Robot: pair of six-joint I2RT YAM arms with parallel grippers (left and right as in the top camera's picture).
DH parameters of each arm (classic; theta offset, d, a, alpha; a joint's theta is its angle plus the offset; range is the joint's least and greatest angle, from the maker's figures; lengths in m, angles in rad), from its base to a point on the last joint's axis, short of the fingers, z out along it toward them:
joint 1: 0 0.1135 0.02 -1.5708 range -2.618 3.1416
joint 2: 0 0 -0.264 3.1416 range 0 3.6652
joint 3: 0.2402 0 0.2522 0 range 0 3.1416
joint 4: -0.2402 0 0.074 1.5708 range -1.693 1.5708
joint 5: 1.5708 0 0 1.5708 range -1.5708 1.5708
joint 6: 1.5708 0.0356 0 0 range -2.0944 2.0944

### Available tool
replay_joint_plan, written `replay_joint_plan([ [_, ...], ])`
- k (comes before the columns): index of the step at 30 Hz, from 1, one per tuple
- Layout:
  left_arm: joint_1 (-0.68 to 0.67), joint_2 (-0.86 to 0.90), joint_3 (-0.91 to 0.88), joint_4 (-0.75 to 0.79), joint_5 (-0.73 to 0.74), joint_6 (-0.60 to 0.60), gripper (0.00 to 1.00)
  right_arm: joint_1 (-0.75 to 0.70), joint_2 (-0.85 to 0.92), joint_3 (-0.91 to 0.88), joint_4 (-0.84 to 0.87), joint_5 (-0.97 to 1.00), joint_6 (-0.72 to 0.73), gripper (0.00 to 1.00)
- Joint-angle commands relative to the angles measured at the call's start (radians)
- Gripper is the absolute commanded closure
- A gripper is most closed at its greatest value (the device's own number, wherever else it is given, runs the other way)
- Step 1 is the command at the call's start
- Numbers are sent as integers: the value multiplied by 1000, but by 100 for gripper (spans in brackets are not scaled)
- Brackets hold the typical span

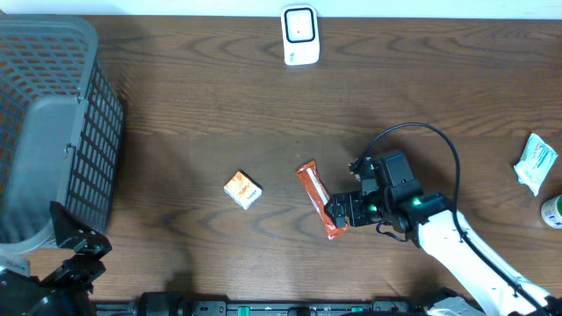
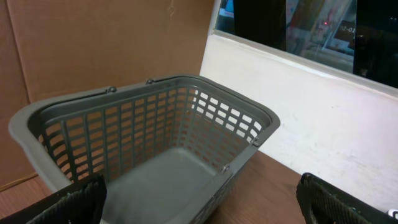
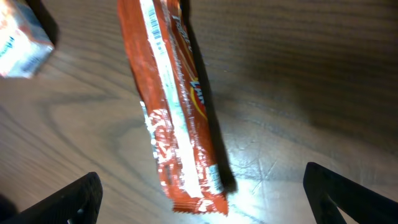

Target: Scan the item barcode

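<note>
My right gripper reaches the snack bar and grabs it across its middle next, since this leaves the white part with the barcode uncovered for the scanner (image 1: 299, 35).
An orange-red snack bar (image 1: 313, 193) lies on the wooden table near the middle, its white back seam facing up (image 3: 177, 118). My right gripper (image 1: 339, 213) hovers over the bar's near end and stands open. In the right wrist view its two dark fingers (image 3: 81, 199) are spread wide on either side of the wrapper's tail, not touching it. A white scanner (image 1: 299, 35) stands at the far edge of the table. My left gripper (image 1: 77, 252) is open at the near left corner with nothing between its fingers (image 2: 74, 205).
A grey mesh basket (image 1: 83, 132) fills the left side and faces the left wrist camera (image 2: 155, 99). A small orange-and-white box (image 1: 242, 190) lies left of the bar. At the right edge lie a white packet (image 1: 535, 162) and a green-and-white item (image 1: 553, 211).
</note>
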Motion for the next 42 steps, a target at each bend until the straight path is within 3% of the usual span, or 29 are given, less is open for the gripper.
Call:
replay_joint_plan([
  [1, 2, -7, -4, 0, -9, 2, 2, 1, 71, -2, 22, -14, -97, 1],
  [7, 2, -7, -4, 0, -9, 2, 2, 3, 235, 24, 87, -129, -131, 2],
  [14, 2, -7, -4, 0, -9, 2, 2, 5, 285, 36, 60, -19, -30, 24],
  [33, 2, -7, -4, 0, -9, 2, 2, 95, 361, 36, 53, 74, 76, 30],
  [39, 2, -7, -4, 0, -9, 2, 2, 113, 428, 36, 58, 77, 98, 39],
  [42, 2, -7, -4, 0, -9, 2, 2, 113, 463, 36, 61, 77, 116, 58],
])
